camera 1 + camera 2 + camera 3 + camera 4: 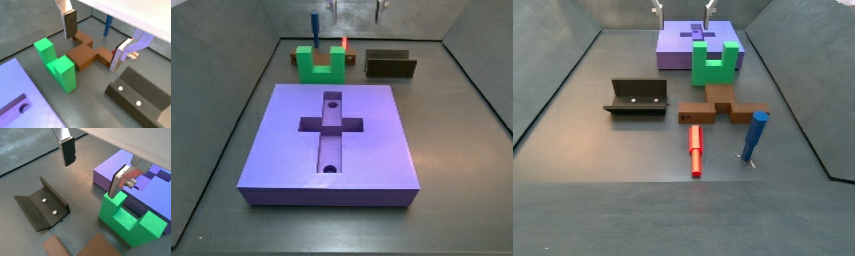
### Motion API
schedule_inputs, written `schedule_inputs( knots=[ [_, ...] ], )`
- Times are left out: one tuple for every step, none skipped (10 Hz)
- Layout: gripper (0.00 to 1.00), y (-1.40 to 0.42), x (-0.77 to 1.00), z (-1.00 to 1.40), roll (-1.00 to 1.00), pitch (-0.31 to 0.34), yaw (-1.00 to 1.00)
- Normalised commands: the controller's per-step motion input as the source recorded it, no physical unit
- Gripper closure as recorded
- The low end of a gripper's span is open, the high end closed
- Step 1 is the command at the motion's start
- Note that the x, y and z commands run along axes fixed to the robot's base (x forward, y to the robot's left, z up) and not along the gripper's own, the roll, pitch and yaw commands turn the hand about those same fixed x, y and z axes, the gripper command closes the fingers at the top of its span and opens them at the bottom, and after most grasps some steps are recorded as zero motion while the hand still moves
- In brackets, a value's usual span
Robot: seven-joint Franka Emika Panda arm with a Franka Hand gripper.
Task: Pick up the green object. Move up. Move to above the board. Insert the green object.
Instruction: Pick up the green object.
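Note:
The green object needs to go into the board (372, 140). My gripper will next pick up the green object by its upright prong (338, 58) for that.
The green object (714, 65) is a bright green U-shaped block. It stands on the floor a little way off from the edge of the board (684, 50), prongs up. It also shows in both wrist views (57, 65) (130, 220) and in a side view (321, 62). The board (372, 140) is a large purple slab with a cross-shaped recess and two round holes. My gripper (93, 50) (90, 178) hangs high above the floor, open and empty. The green object lies off to one side of its fingers (69, 25). Only the fingertips show at the top edge of both side views (356, 8) (681, 10).
A brown T-shaped piece (720, 105) lies beside the green object, below the gripper in a wrist view (87, 54). The fixture (637, 97) (43, 205) stands nearby. A red peg (696, 150) lies on the floor and a blue peg (754, 135) stands upright. Grey walls enclose the floor.

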Motion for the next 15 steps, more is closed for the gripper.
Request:
schedule_inputs(
  knots=[
    [0.00,-0.27,-0.03,-0.24,0.00,-0.083,0.00],
    [0.00,-0.20,-0.08,-0.25,0.00,-0.071,0.01],
    [0.00,-0.23,-0.14,-0.33,0.02,-0.079,0.01],
    [0.00,-0.20,-0.07,-0.34,0.00,-0.070,0.04],
    [0.00,-0.09,-0.15,-0.30,0.00,-0.050,0.00],
    [0.00,-0.01,-0.26,-0.20,0.00,-0.050,-0.06],
    [0.00,0.00,-0.21,-0.19,0.00,-0.037,-0.04],
    [0.00,-0.04,-0.08,-0.17,0.00,-0.031,0.00],
    [0.00,-0.05,-0.12,-0.15,-0.02,-0.057,0.00],
    [0.00,-0.12,0.00,-0.16,0.00,-0.059,0.00],
    [0.00,-0.13,0.00,-0.23,0.00,-0.047,0.00],
    [0.00,-0.07,0.09,-0.28,0.00,-0.013,0.00],
    [0.00,-0.08,0.02,-0.35,0.00,-0.029,0.00],
    [0.00,-0.01,0.00,-0.37,0.00,-0.027,0.00],
    [0.00,0.00,-0.01,-0.32,0.02,0.000,0.00]
  ],
)
